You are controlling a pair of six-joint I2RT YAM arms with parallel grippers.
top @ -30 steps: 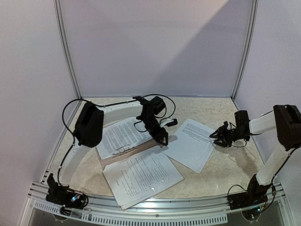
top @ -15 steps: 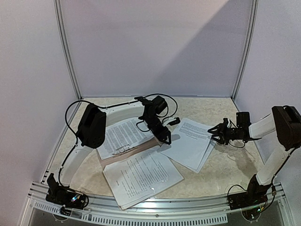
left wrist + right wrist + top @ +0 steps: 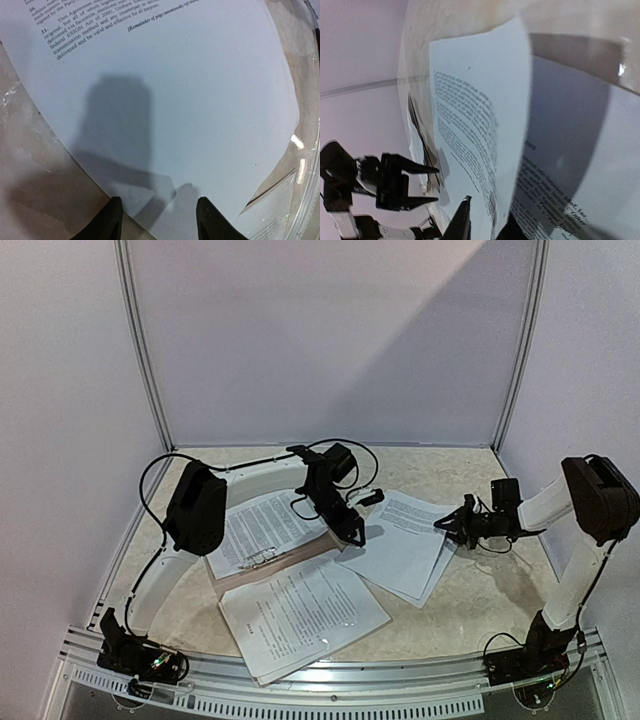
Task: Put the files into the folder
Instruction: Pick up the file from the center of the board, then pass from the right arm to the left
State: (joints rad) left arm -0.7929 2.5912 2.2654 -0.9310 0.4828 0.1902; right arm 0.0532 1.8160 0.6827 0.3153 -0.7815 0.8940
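Note:
Next, the left gripper grabs the top sheet [image 3: 480,115] by its printed end [image 3: 462,74], so the sheet's blank end stays free to lay the sheet into the folder.
The tan folder [image 3: 285,562] lies open left of centre, with one of the files [image 3: 258,525] on it beside a small metal clip [image 3: 262,557]. Another of the files [image 3: 300,612] lies in front and a third [image 3: 400,545] to the right. My left gripper [image 3: 352,532] hovers open over that right stack's near corner [image 3: 190,100], nothing between its fingers [image 3: 112,222]. My right gripper [image 3: 443,525] is at the stack's right edge. Its jaws [image 3: 487,222] are narrow, the raised top sheet [image 3: 480,115] running between them, a gap still showing.
The beige marbled table [image 3: 480,590] is closed in by white walls, with metal posts at the back corners. A glossy clear sheet [image 3: 295,165] overlaps the papers near my left gripper. Black cables loop behind the left arm [image 3: 190,505].
My right gripper has moved left to the right stack's edge and its jaws have narrowed around the top sheet. The left arm has barely moved.

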